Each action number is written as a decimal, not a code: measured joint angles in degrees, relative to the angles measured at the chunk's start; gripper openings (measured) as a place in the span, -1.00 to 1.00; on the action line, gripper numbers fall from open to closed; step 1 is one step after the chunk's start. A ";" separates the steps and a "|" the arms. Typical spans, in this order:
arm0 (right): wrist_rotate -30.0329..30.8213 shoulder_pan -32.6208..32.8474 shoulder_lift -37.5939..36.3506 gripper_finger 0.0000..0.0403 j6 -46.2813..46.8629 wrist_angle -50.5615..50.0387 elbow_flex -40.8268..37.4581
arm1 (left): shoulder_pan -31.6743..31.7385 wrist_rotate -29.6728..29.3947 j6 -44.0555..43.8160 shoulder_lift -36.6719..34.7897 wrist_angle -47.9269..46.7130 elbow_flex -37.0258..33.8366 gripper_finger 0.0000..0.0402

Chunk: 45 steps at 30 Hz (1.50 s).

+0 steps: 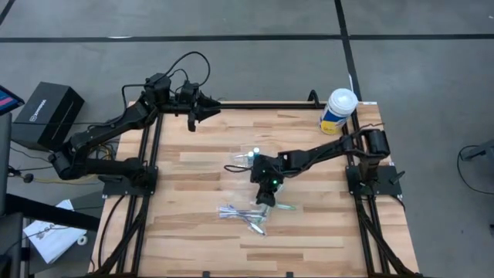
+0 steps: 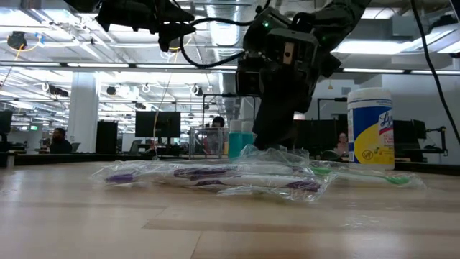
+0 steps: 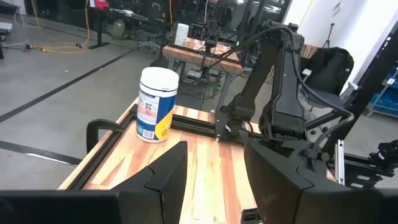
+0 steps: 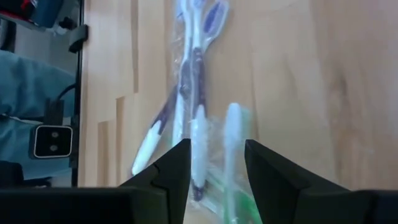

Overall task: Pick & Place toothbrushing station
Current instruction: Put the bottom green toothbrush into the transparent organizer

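Observation:
My right gripper next needs to take the green toothbrush by the toothbrush's handle below its white tip (image 4: 230, 168), so it can place it in the toothbrushing station.
Several purple-white toothbrushes in clear wrappers (image 1: 241, 215) lie flat on the wooden table; they also show in the right wrist view (image 4: 196, 74) and the low view (image 2: 208, 175). Green toothbrushes in their wrappers (image 4: 231, 168) lie beside them. My right gripper (image 4: 216, 149) is open and low over the far side of the brushes (image 1: 265, 201), with a green brush's white end between its fingers. A clear organizer (image 2: 205, 142) and two white-capped blue bottles (image 2: 241, 144) stand behind the gripper. My left gripper (image 1: 193, 122) waits open at the table's far left edge.
A white-lidded yellow-and-blue canister (image 1: 338, 110) stands at the table's far right corner; it also shows in the left wrist view (image 3: 155, 104). Black frame rails (image 1: 150, 154) run along the table's left and right sides. Bare wood lies near the front edge.

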 joint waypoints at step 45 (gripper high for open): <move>-2.47 -0.48 5.38 -0.98 10.36 15.28 2.98 | -0.07 0.00 -0.09 0.00 -3.62 0.00 -0.23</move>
